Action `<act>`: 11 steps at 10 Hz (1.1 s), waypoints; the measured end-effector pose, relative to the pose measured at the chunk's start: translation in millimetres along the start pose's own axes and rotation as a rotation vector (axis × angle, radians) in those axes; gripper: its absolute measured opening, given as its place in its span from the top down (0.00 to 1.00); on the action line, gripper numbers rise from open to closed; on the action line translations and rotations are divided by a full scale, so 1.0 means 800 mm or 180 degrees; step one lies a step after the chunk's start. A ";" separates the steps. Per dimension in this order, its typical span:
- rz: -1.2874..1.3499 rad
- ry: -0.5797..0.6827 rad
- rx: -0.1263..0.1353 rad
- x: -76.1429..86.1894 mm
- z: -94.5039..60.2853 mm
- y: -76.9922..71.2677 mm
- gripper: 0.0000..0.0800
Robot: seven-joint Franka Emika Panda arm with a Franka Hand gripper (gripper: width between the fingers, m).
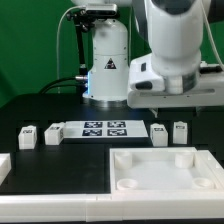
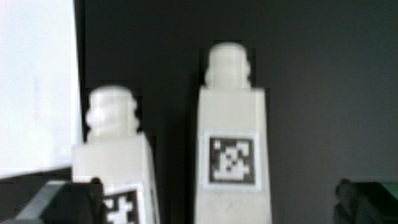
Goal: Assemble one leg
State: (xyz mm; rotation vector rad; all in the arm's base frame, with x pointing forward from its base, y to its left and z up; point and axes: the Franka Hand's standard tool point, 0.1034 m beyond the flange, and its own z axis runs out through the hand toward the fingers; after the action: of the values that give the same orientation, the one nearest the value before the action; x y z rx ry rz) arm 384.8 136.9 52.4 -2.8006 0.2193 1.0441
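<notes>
My gripper is still above the small white legs, so closing now would miss. My gripper should move lower first, then close on one of the legs.
Two small white legs (image 1: pixel 158 132) (image 1: pixel 180 131) stand side by side on the black table, to the exterior view's right of the marker board (image 1: pixel 100 128). Two more legs (image 1: pixel 27 136) (image 1: pixel 53 132) stand to its left. My gripper (image 1: pixel 168 104) hangs just above the right pair, its fingers mostly hidden under the wrist housing. In the wrist view the gripper (image 2: pixel 210 203) is open. One tagged leg (image 2: pixel 231 135) lies between the dark fingertips (image 2: pixel 368 200). The second leg (image 2: pixel 111 140) is by the other fingertip (image 2: pixel 54 200). Nothing is held.
The large white square panel (image 1: pixel 165 170) with corner sockets lies at the front right. Another white part (image 1: pixel 3 166) shows at the front left edge. The robot base (image 1: pixel 106 65) stands behind the marker board. A white surface (image 2: pixel 36 80) fills one side of the wrist view.
</notes>
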 end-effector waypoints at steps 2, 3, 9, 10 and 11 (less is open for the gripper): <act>-0.0023 -0.0160 -0.0007 0.004 0.007 -0.008 0.19; -0.0032 -0.0147 -0.0020 0.004 0.011 -0.011 0.19; -0.0041 -0.0176 -0.0074 0.005 0.032 -0.022 0.19; -0.0042 -0.0175 -0.0078 0.006 0.036 -0.023 0.19; -0.0043 -0.0171 -0.0088 0.005 0.037 -0.026 0.19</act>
State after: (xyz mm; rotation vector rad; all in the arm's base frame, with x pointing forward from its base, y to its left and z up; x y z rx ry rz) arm 373.0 162.1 29.1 -2.7900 0.1812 1.1262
